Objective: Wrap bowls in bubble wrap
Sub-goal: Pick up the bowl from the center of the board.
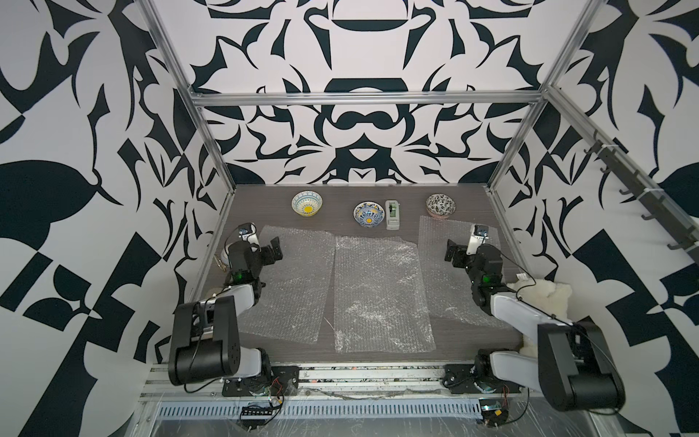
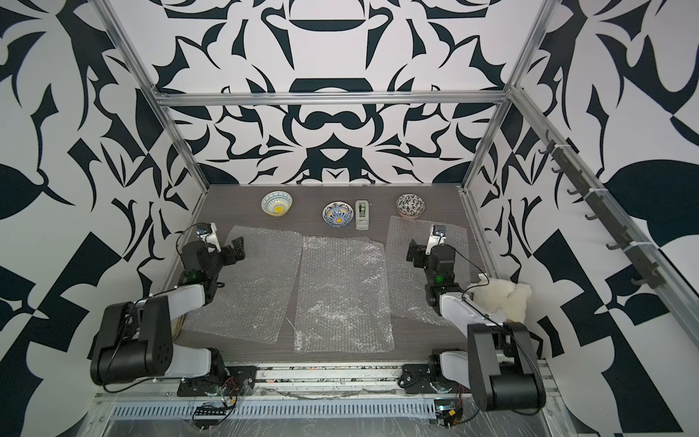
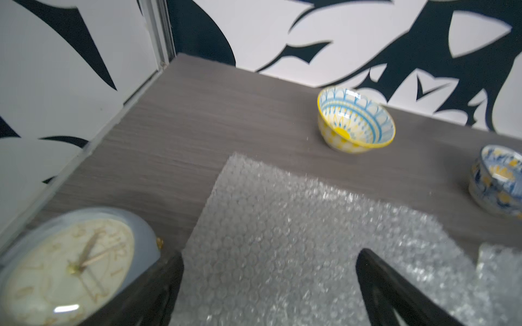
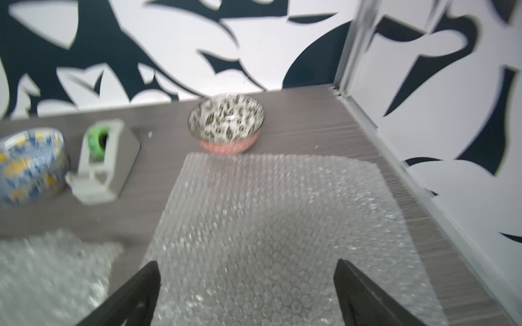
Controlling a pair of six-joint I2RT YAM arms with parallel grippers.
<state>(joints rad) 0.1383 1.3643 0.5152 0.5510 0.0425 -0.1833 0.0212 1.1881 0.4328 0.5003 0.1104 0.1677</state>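
The right gripper should next grab the blue-and-yellow bowl by its rim on the tape dispenser side, so that the bowl's base stays free to sit on bubble wrap.
Three bowls stand along the back of the table: a white one with a yellow centre, a blue-and-yellow one and a black-and-white floral one. Three bubble wrap sheets lie flat in front of them: left, middle and right. My left gripper hovers open over the left sheet's far corner. My right gripper hovers open over the right sheet. Neither holds anything.
A white tape dispenser stands between the blue-and-yellow and floral bowls. A round clock lies by the left wall beside my left gripper. A fluffy white teddy bear sits at the right edge. Patterned walls and metal posts enclose the table.
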